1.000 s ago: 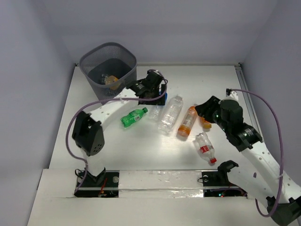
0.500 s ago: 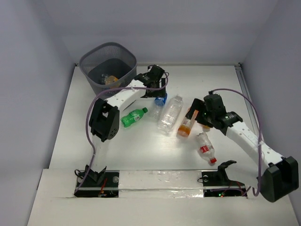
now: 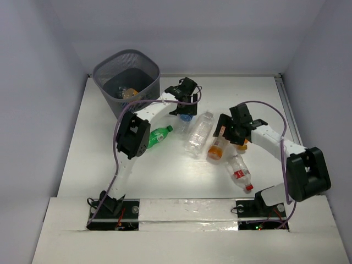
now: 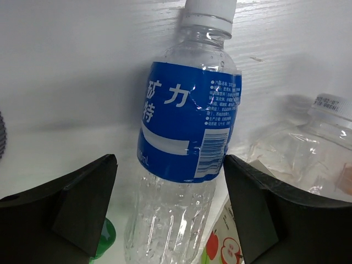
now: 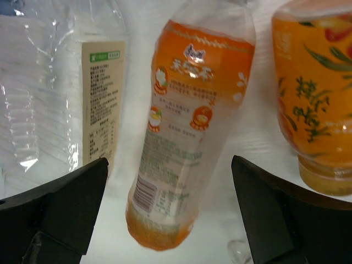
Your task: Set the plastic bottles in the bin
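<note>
My left gripper would leave the clear bottle on the tabletop if I lifted the gripper now, because its open fingers have a gap beside the clear bottle's blue label.
The dark mesh bin stands at the back left with an orange-capped bottle inside. My left gripper is open, its jaws standing on either side of a clear bottle with a blue label that lies on the table. My right gripper is open wide around the lower end of an orange bottle, with a gap on both sides. A green bottle, a big clear bottle and a red-label bottle lie loose.
A second orange bottle lies just right of my right gripper. The big clear bottle lies between the two grippers. Grey walls close in the white table on three sides.
The right gripper has opened wide and reached left over the orange bottle. The left arm has stretched further out, bringing its gripper over the blue-label bottle.
</note>
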